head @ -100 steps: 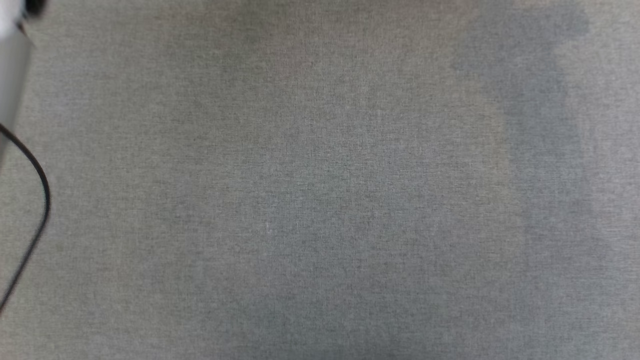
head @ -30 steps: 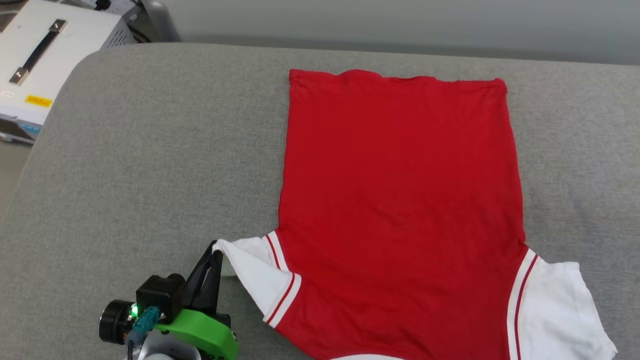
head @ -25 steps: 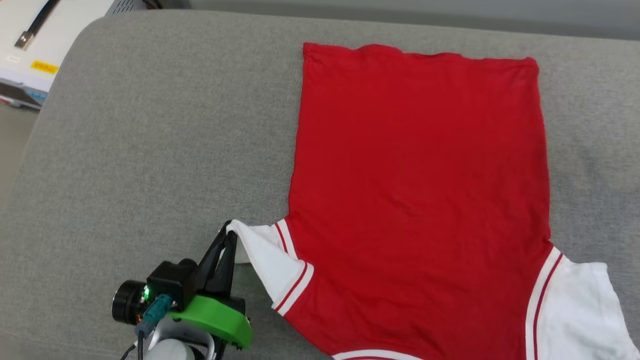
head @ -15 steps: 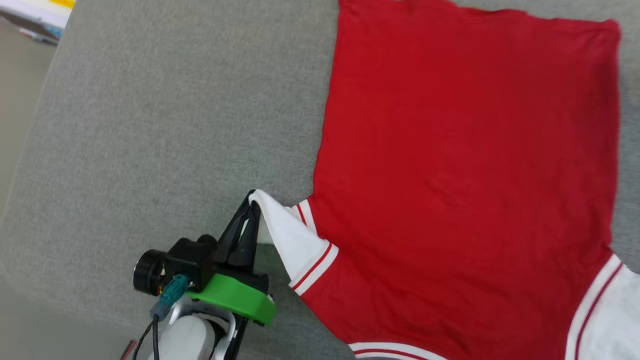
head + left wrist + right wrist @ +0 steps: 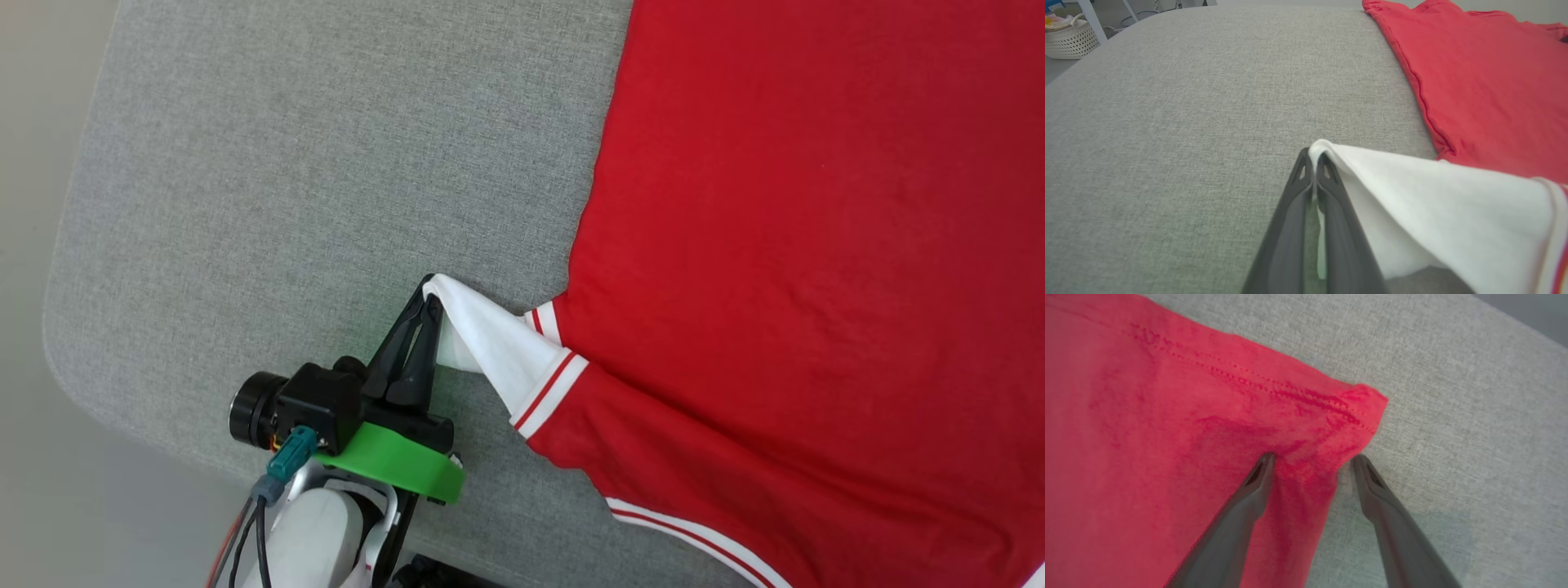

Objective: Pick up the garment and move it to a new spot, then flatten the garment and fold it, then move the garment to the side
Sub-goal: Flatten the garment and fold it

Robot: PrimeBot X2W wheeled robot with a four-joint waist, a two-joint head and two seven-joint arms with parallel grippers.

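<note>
The cloth puckers up at the hem corner, while the garment's body lies flat. My right gripper should next grab the garment by its side edge at the hem corner (image 5: 1324, 468).
The garment (image 5: 800, 245), a red T-shirt with white sleeves and red-and-white trim, lies spread flat on the grey padded surface, plain red side up. My left gripper (image 5: 431, 287) is shut on the tip of the white left sleeve (image 5: 498, 343), lifting it into a peak. In the left wrist view the two dark fingers (image 5: 1327, 204) pinch the white sleeve (image 5: 1412, 196) beside the red body (image 5: 1486, 81). My right gripper (image 5: 1312, 457) is open, its fingertips pressed down astride the side edge near a hemmed corner (image 5: 1363, 404) of the garment.
The grey padded surface (image 5: 286, 180) has free room left of the garment; its rounded corner and edge drop to a pale floor (image 5: 41, 367) on the left. A white woven basket (image 5: 1069, 36) stands on the floor far off.
The head camera has tilted and swung, so the garment and surface now sit further right and closer. My left gripper stays shut on the sleeve tip throughout.
</note>
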